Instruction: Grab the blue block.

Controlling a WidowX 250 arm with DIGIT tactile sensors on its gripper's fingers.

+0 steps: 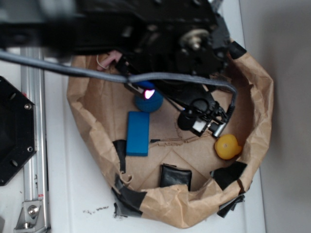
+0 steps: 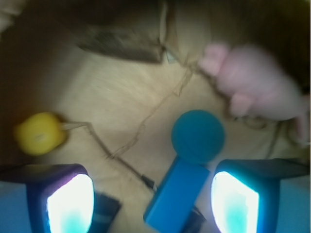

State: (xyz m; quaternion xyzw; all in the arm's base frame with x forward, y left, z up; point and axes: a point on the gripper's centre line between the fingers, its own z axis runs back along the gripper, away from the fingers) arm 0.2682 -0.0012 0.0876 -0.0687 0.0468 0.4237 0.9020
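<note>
The blue block (image 1: 138,133) has the teal ball (image 1: 148,103) crowding one end, so my gripper next needs to grab the block across its long sides, which are open.
The blue block (image 1: 138,133) lies flat on the brown paper inside the paper-walled bin, just below the teal ball (image 1: 148,103). In the wrist view the block (image 2: 177,196) lies slanted between my fingers, nearer the right one, with the ball (image 2: 198,136) touching its far end. My gripper (image 2: 153,204) is open and empty, hovering above the block. Its two lit pads (image 2: 70,204) stand wide apart. In the exterior view the black arm hides most of the gripper, and only a glowing tip shows over the ball.
A yellow toy (image 1: 227,146) lies at the bin's right side and shows in the wrist view (image 2: 40,133). A pink plush (image 2: 252,82) lies beyond the ball. A black pad (image 1: 175,175) sits near the taped front wall (image 1: 160,201). A metal rail (image 1: 34,145) runs along the left.
</note>
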